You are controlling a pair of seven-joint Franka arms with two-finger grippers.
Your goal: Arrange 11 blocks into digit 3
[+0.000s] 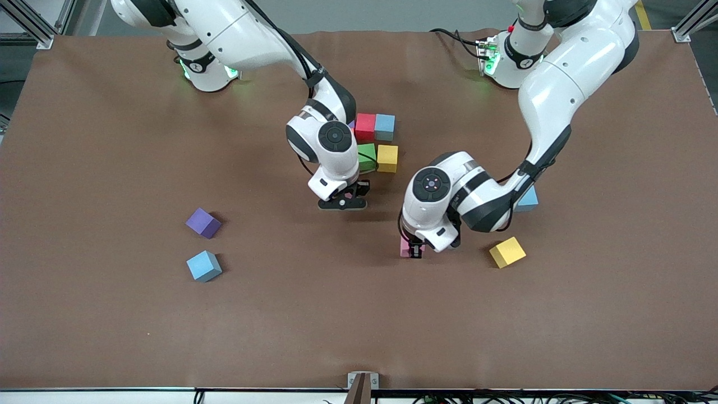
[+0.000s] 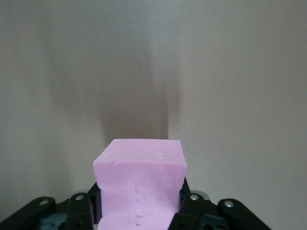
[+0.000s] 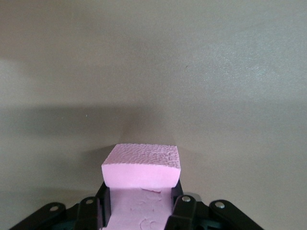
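The pink block's far edge (image 3: 147,144) touches its shadow on the tabletop, so my right gripper needs to let go of the pink block, which would stay standing there.
Both grippers hold pink blocks. My right gripper (image 1: 343,201) is shut on a pink block (image 3: 141,167) low over the table, just in front of the cluster, on the side nearer the front camera. The cluster holds a red block (image 1: 365,127), a light blue block (image 1: 385,127), a green block (image 1: 367,157) and a yellow block (image 1: 387,158); a purple block (image 1: 351,124) peeks out from under the right arm. My left gripper (image 1: 414,251) is shut on another pink block (image 2: 139,182), low over bare table toward the left arm's end.
Loose blocks lie around: a yellow one (image 1: 507,252) and a light blue one (image 1: 528,199), half hidden by the left arm, toward the left arm's end. A purple one (image 1: 202,223) and a light blue one (image 1: 204,266) lie toward the right arm's end.
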